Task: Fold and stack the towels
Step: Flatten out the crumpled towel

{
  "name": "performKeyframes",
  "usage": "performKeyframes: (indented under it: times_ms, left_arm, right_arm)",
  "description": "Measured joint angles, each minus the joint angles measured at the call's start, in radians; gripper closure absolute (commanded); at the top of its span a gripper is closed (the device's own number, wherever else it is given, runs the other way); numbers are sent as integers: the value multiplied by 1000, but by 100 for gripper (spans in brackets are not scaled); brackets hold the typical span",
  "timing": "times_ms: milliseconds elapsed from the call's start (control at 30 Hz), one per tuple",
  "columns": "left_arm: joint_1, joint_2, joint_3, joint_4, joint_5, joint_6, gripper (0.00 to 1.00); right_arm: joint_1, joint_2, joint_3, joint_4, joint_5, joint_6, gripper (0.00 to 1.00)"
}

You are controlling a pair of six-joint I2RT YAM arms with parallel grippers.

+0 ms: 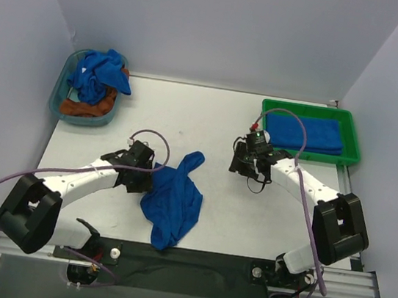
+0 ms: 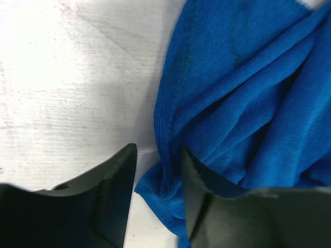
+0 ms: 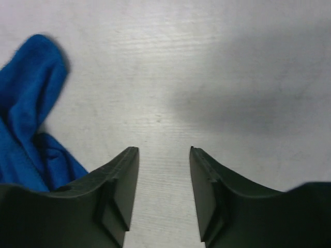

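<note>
I need to grab the crumpled blue towel by its corner [image 1: 147,192] [image 2: 161,182] with my left gripper to spread and fold it, and leave the end sticking out on the right for my right gripper.
A crumpled blue towel [image 1: 173,197] lies on the white table in front of the left arm. My left gripper [image 1: 152,178] is open at the towel's left edge. In the left wrist view the towel [image 2: 248,93] has a corner lying between the jaws of the gripper [image 2: 159,155], which stand apart and do not pinch it. My right gripper [image 1: 243,164] is open and empty over bare table. In the right wrist view the gripper [image 3: 164,152] shows only table between its jaws, with the towel's tip [image 3: 31,129] at the left. A folded blue towel [image 1: 305,132] lies in the green tray [image 1: 354,137].
A clear teal basket [image 1: 61,96] at the back left holds a bunched blue towel [image 1: 98,72] on an orange-brown towel [image 1: 86,109]. The green tray stands at the back right. Grey walls close in the table on three sides.
</note>
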Motion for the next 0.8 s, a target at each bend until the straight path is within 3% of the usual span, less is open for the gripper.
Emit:
performKeyframes:
  times_ms: [67, 367, 600, 800]
  left_arm:
    - [3, -10, 23, -18, -6, 0, 41]
    - [64, 199, 275, -8, -36, 61, 41]
    - [77, 402, 383, -7, -47, 105, 46]
    - [83, 438, 418, -6, -51, 129, 59]
  right_arm:
    - [34, 2, 58, -19, 5, -14, 50]
    - [113, 36, 199, -14, 5, -37, 46]
    - [126, 71, 199, -21, 4, -41, 46]
    - [135, 94, 199, -21, -1, -46, 46]
